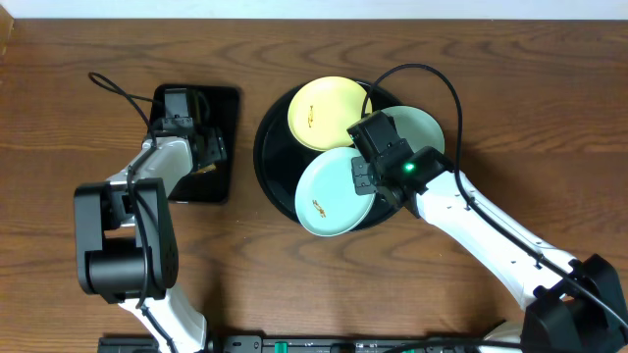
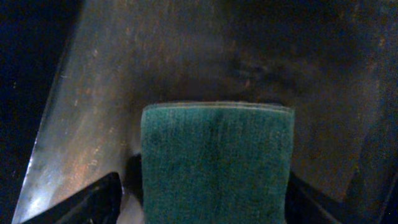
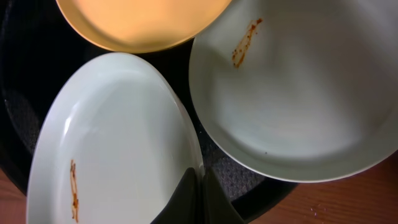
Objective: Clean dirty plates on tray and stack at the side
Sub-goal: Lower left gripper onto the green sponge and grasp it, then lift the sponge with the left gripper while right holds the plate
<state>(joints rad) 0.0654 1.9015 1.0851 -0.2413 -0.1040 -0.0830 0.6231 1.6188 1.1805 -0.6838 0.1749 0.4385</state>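
My left gripper should hold the green sponge across its opposite sides next. The sponge's far edge will then be free to clean the dirty plate.
The round black tray (image 1: 267, 147) holds three plates: a pale yellow one (image 1: 329, 113) at the back, a mint-blue one (image 1: 422, 127) at the right, and a mint-blue one (image 1: 329, 196) at the front, overhanging the tray's front rim. The right wrist view shows brown smudges on the front plate (image 3: 118, 149) and the right plate (image 3: 298, 93), with the yellow plate (image 3: 143, 22) at the top. My right gripper (image 1: 368, 181) (image 3: 200, 186) is shut on the front plate's rim. My left gripper (image 1: 211, 152) (image 2: 205, 199) is open, straddling a green sponge (image 2: 217, 162).
A smaller rectangular black tray (image 1: 221, 98) lies left of the round tray, under my left gripper; its glossy floor (image 2: 155, 56) fills the left wrist view. Wooden table (image 1: 491, 78) surrounds both trays. A black cable (image 1: 118, 88) loops at the left.
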